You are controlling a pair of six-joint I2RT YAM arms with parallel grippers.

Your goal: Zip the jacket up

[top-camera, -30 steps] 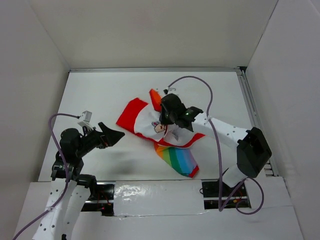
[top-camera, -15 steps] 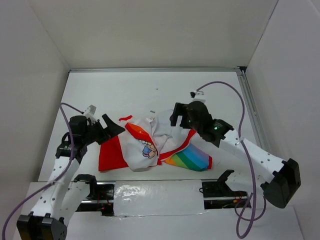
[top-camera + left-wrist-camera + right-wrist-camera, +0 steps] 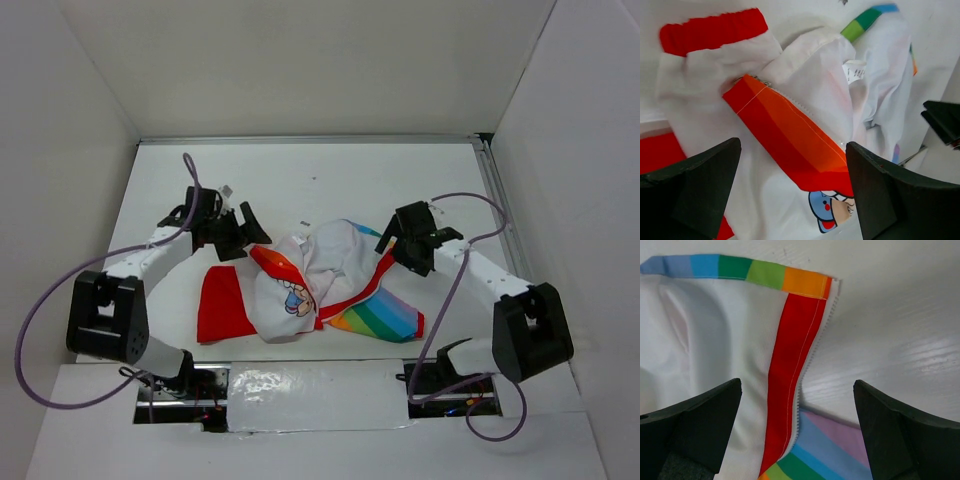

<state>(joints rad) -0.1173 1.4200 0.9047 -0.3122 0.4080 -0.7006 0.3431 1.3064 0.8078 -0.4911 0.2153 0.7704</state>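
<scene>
My left gripper's fingers hang above the jacket's orange-red front piece [image 3: 281, 266] [image 3: 790, 132] on white cloth, so it is too early to close. It lowers next, then closes on that piece.
The jacket [image 3: 310, 285] lies crumpled and unzipped at the table's middle, its red hood [image 3: 220, 308] to the left and a rainbow panel [image 3: 378, 315] to the right. My left gripper [image 3: 250, 240] hovers open at its upper left edge. In the left wrist view its fingers [image 3: 692, 192] straddle an orange-red front strip [image 3: 790, 132] with zipper teeth above the bear print [image 3: 832, 212]. My right gripper [image 3: 392, 250] is open at the jacket's upper right. In its wrist view the red trim with zipper teeth [image 3: 792, 380] runs between the fingers [image 3: 905, 432], touching neither.
White walls box in the table [image 3: 300, 180] on three sides. A metal rail [image 3: 500, 220] runs along the right edge. Purple cables [image 3: 60, 290] loop from both arms. A small white care label [image 3: 855, 70] shows inside the jacket.
The right gripper opened and let go of the jacket, which dropped nearer and leftward. The left arm then swung in beside it from the left, and the right moved outward to its right side.
</scene>
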